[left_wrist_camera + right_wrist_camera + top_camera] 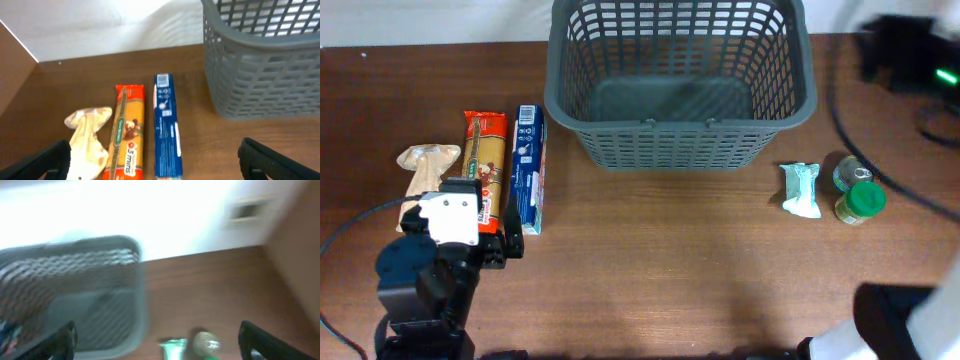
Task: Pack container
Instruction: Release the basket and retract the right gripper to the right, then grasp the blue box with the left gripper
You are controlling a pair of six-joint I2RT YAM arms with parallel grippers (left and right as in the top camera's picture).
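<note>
I will grab the blue box (pixel 165 125) by its long sides with my left gripper next and leave the barcode end free. I will do this to pack the box into the basket.
The dark grey basket (pixel 680 124) stands empty at the table's far middle. It also shows in the left wrist view (pixel 260 75) and, blurred, in the right wrist view (pixel 100 245). My left gripper (pixel 160 167) is open and empty, hovering above the near ends of a beige packet (pixel 87 135), an orange pasta pack (pixel 129 130) and a blue box (pixel 165 125). In the overhead view it is at the left front (pixel 470 225). My right gripper (pixel 160 347) is open and empty, behind a pale green packet (pixel 174 349) and a jar (pixel 206 342).
Right of the basket lie the pale green packet (pixel 801 190), a small can (pixel 848 172) and a green-lidded jar (pixel 862 203). Black equipment with a green light (pixel 910 55) and cables sit at the far right. The right arm (pixel 910 320) is blurred at the front right corner.
</note>
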